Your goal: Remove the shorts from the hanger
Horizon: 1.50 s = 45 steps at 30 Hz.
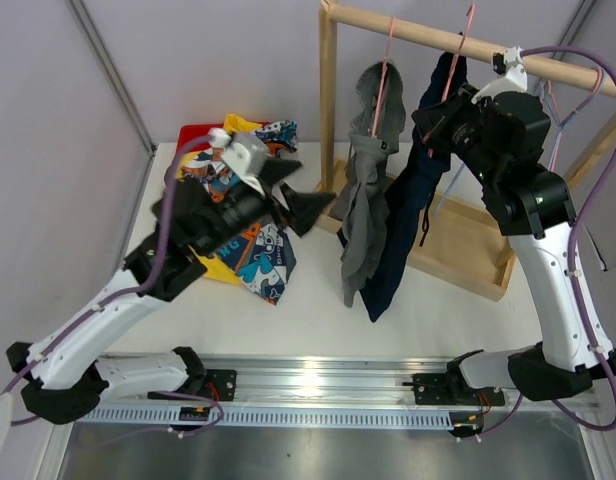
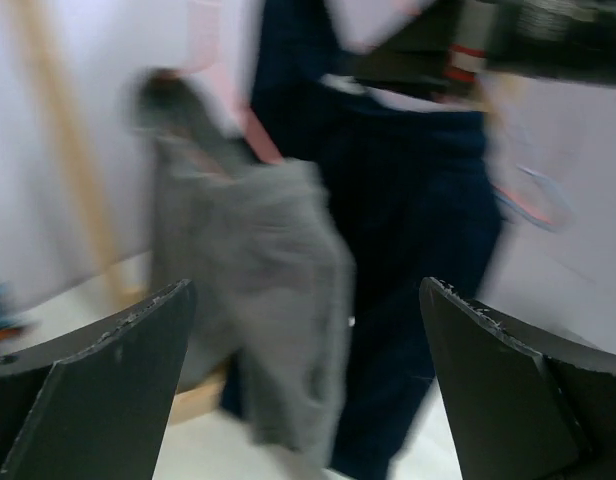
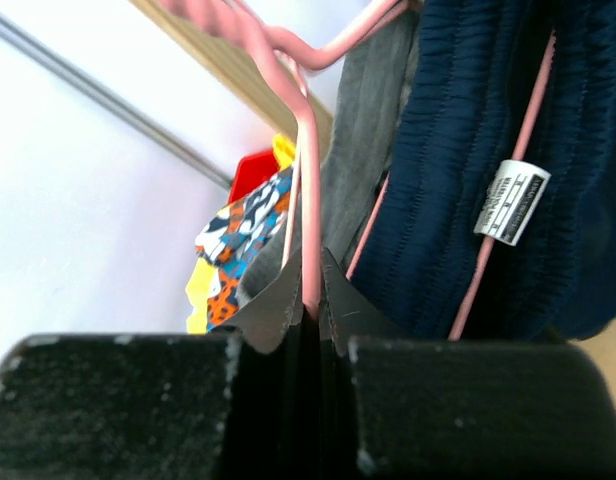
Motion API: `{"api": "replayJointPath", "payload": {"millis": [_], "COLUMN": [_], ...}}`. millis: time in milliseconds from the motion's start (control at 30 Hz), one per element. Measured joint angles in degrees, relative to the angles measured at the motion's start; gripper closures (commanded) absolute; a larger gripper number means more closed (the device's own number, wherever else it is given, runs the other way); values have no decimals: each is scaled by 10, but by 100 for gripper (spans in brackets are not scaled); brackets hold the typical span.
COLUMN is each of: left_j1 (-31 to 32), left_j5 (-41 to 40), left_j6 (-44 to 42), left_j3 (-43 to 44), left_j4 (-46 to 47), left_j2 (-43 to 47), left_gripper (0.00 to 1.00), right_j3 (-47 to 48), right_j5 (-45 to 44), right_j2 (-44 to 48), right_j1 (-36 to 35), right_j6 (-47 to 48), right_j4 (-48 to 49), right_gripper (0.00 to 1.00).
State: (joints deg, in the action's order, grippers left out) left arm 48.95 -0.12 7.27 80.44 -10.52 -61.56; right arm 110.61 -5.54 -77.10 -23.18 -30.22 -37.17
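Next, my left gripper will grab the navy shorts (image 1: 413, 215) just below the waistband, to pull them off the hanger.
Grey shorts (image 1: 366, 190) and navy shorts (image 1: 413, 215) hang on pink hangers (image 1: 383, 75) from a wooden rail (image 1: 458, 42). Cartoon-print shorts (image 1: 256, 255) and yellow shorts (image 1: 220, 268) lie in a pile on the table; the olive pair is hidden. My right gripper (image 3: 310, 300) is shut on the pink hanger wire (image 3: 308, 190) beside the navy shorts (image 3: 458, 170), up by the rail (image 1: 443, 110). My left gripper (image 1: 306, 208) is open and empty, left of the hanging grey shorts (image 2: 248, 300), with the navy pair (image 2: 408, 300) behind them.
The wooden rack has an upright post (image 1: 328, 110) and a base frame (image 1: 468, 250) on the table. A red item (image 1: 196, 135) lies under the pile at the back left. Another pale hanger (image 1: 578, 95) hangs at the rail's right end.
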Motion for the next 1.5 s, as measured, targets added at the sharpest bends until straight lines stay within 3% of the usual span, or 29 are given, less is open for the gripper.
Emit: {"api": "replayJointPath", "payload": {"millis": [267, 500, 533, 567, 633, 667, 900, 1100, 1233, 1333, 1500], "left_j1": [142, 163, 163, 163, 163, 163, 198, 321, 385, 391, 377], "left_j5": [68, 57, 49, 42, 25, 19, -23, -136, -218, -258, -286], "left_j6": [18, 18, 18, 18, 23, 24, 28, 37, 60, 67, 57], "left_j3": [-66, -72, -72, -72, -72, -72, -119, -290, -367, -378, -316], "left_j4": [103, 148, 156, 165, 180, 187, 229, 321, 334, 326, 271], "left_j2": [-113, -153, -154, -155, -160, -163, -141, -38, -26, -43, -80], "left_gripper": [1, 3, 11, 45, 76, 100, 100, 100, 100, 100, 100], "right_j3": [-33, -33, -33, -34, -41, -42, -25, 63, 100, 67, -105], "right_j5": [5, 5, 7, 8, 11, 11, 1, 17, 56, 83, 110], "right_j2": [24, 26, 28, 31, 44, 51, 76, 28, 9, 29, 132], "right_j1": [-44, -80, -83, -85, -87, -88, -88, -66, -17, -6, -3], "right_j6": [-49, -77, -81, -87, -97, -100, -102, -85, -101, -114, -145], "right_j4": [2, -3, -6, -9, -13, -16, -27, -94, -128, -136, -92], "right_gripper": [100, 100, 100, 100, 100, 100, 100, 100, 100, 100, 100]}}
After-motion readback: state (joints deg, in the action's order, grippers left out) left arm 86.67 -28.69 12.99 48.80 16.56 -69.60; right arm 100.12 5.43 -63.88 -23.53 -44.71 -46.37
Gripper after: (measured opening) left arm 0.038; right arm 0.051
